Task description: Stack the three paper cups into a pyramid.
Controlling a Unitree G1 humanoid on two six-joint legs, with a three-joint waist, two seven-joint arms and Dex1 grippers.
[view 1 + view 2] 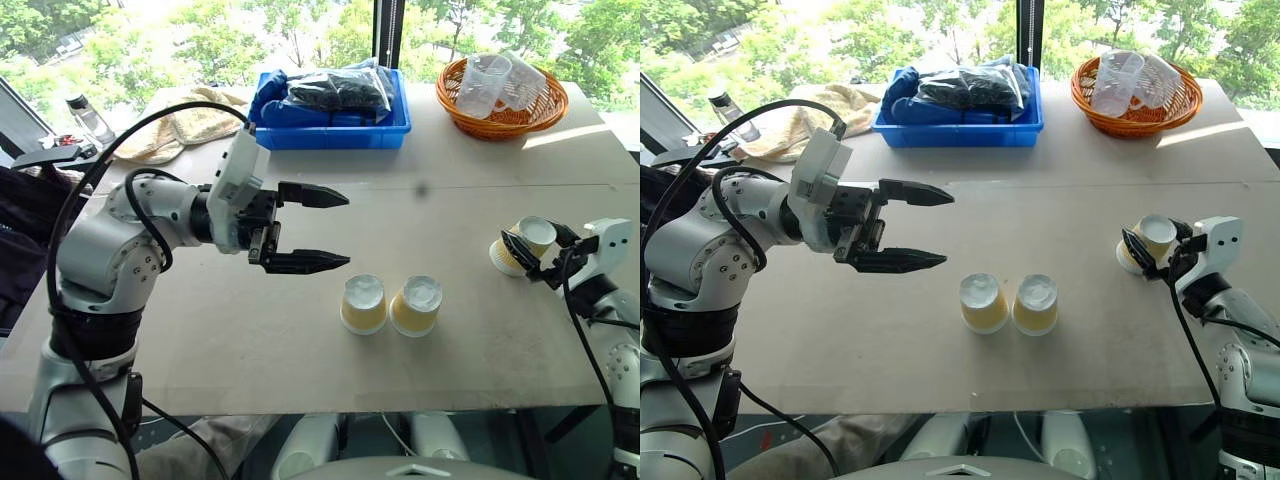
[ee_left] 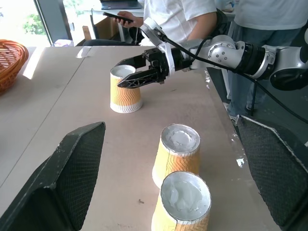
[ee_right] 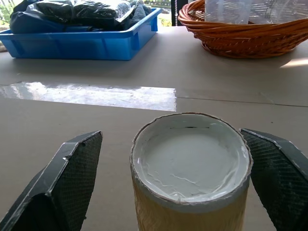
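My right gripper should close on the third cup now. Its fingers are on either side of the cup's upper sides, so they would hold the cup.
Two of the three paper cups [image 1: 363,303] [image 1: 416,305] stand upside down side by side, touching, near the table's front middle. The third paper cup [image 1: 530,240] stands upside down at the right. My right gripper [image 1: 518,250] is open around it, one finger [image 3: 72,183] on each side with a gap to the cup [image 3: 190,163]. Above the table, left of the pair, my left gripper [image 1: 318,228] hovers open and empty, pointing right. The left wrist view shows the pair [image 2: 179,154] close by and the third cup [image 2: 125,91] farther off inside the right gripper [image 2: 119,74].
A blue bin [image 1: 330,135] with dark bags sits at the back middle. A wicker basket [image 1: 505,118] of clear plastic cups stands back right, a towel [image 1: 185,125] and a bottle [image 1: 90,118] back left. People [image 2: 183,17] stand past the table's right edge.
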